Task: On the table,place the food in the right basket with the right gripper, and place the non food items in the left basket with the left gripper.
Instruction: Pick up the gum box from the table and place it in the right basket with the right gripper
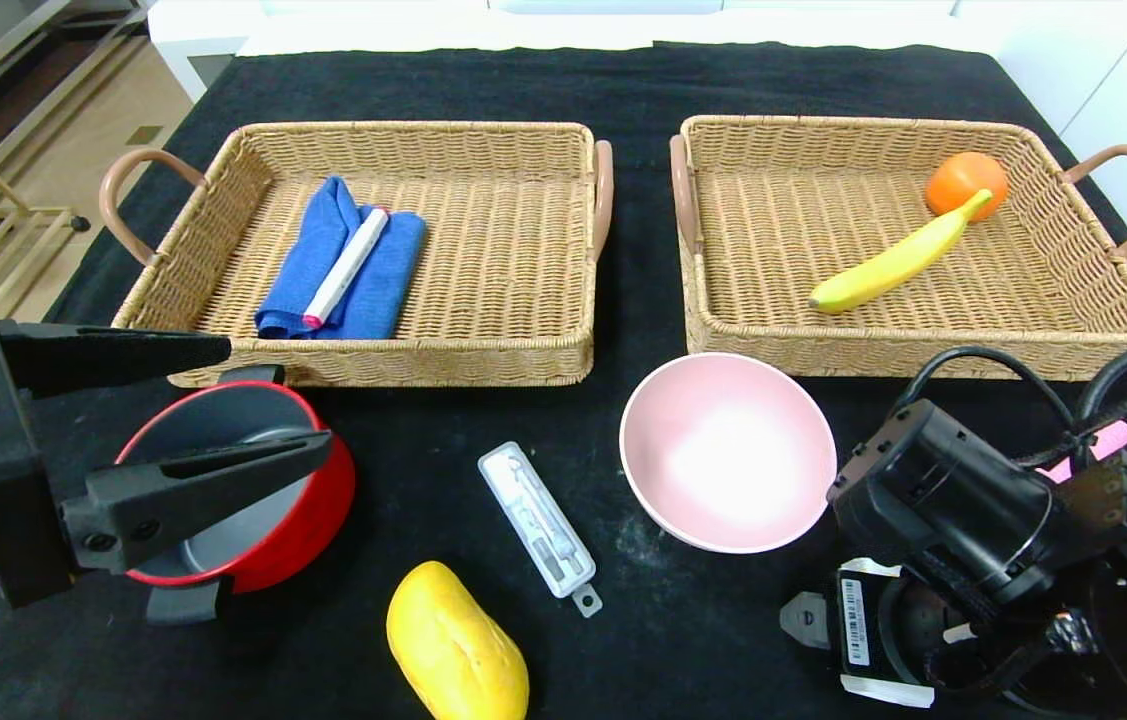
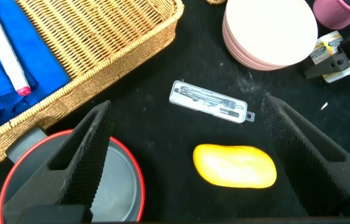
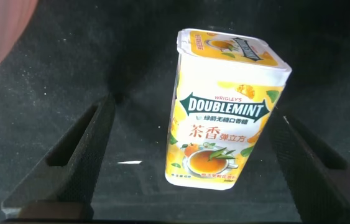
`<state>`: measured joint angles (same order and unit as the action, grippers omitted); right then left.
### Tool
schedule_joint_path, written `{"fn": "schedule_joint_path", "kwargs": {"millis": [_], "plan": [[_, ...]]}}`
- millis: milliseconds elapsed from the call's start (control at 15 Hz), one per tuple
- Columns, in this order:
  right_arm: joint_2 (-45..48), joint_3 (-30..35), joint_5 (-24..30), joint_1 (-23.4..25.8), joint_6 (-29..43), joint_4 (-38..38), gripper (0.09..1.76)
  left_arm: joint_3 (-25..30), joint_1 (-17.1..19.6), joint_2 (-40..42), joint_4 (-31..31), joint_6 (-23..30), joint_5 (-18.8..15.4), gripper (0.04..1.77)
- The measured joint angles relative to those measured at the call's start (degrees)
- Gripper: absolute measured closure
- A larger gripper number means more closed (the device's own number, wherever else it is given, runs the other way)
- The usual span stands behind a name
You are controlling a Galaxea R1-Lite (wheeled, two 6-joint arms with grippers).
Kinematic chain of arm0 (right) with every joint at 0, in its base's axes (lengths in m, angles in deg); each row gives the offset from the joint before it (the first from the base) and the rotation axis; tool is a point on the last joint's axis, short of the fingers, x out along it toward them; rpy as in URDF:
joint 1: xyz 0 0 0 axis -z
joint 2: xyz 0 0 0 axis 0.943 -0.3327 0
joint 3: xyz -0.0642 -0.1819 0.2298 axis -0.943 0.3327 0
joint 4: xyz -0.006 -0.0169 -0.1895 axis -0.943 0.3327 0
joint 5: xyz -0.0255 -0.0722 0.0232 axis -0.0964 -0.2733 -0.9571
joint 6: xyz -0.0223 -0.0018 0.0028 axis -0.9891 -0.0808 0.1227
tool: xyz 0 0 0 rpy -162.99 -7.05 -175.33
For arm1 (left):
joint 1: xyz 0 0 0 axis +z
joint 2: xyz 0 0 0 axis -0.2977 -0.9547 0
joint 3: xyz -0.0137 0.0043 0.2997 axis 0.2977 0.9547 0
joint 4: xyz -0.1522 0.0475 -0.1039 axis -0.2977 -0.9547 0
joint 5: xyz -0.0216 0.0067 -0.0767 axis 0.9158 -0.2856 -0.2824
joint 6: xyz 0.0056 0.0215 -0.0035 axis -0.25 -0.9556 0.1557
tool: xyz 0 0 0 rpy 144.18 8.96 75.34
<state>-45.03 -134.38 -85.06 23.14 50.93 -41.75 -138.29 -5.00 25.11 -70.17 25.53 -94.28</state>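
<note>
My right gripper's fingers are on either side of the carton, so my right gripper closes on the white-yellow carton [image 3: 221, 118] next.
On the black table [image 1: 623, 90], my left gripper [image 1: 278, 397] hangs open above the red pot [image 1: 313, 520] at the front left. In the left wrist view its fingers [image 2: 94, 146] spread over the pot [image 2: 119, 186], the yellow mango-like fruit [image 2: 235, 165] and the clear case [image 2: 209, 101]. My right gripper [image 3: 194, 115] stands open astride a white-yellow carton [image 3: 221, 118], touching nothing; the head view shows that carton [image 1: 855, 620] half hidden under the right wrist [image 1: 943, 500]. The pink bowl [image 1: 728, 450] sits between the arms. The left basket [image 1: 523, 360] and right basket [image 1: 923, 350] lie behind.
The left basket holds a blue cloth [image 1: 378, 285] with a white marker [image 1: 348, 265] on it. An orange [image 1: 966, 183] and a banana [image 1: 898, 258] lie in the right basket. The yellow fruit [image 1: 456, 645] and clear case [image 1: 538, 525] lie at the front centre. A pink saucepan [image 2: 339, 11] shows by the right arm.
</note>
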Motion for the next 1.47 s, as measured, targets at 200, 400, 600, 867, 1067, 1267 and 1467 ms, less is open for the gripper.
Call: {"fn": "schedule_joint_path", "kwargs": {"millis": [200,400,600,867,1067,1267,1467], "plan": [[-0.27,0.02,0.0,-0.02,-0.02,-0.02,0.39,0.0,0.0,0.0,0.0,0.0,-0.02,0.09],[-0.33,0.05,0.0,-0.11,-0.06,0.13,0.82,0.0,0.0,0.13,0.09,-0.02,0.0,0.09],[-0.35,0.05,0.0,-0.13,-0.15,0.13,1.04,0.0,0.02,0.27,0.02,0.0,-0.02,0.09],[-0.33,0.05,0.05,-0.24,-0.17,0.18,1.04,0.0,0.02,0.33,0.07,0.0,0.0,0.09],[-0.24,0.2,0.0,-0.3,-0.15,0.2,1.04,0.0,0.06,0.33,0.05,0.0,-0.02,0.09],[0.44,0.35,0.02,-0.52,-0.24,0.44,1.04,0.0,0.05,0.33,0.02,0.0,-0.02,0.09],[2.57,0.39,0.06,-0.83,-0.45,0.77,1.04,0.0,0.06,0.33,0.02,0.0,0.0,0.09]]}}
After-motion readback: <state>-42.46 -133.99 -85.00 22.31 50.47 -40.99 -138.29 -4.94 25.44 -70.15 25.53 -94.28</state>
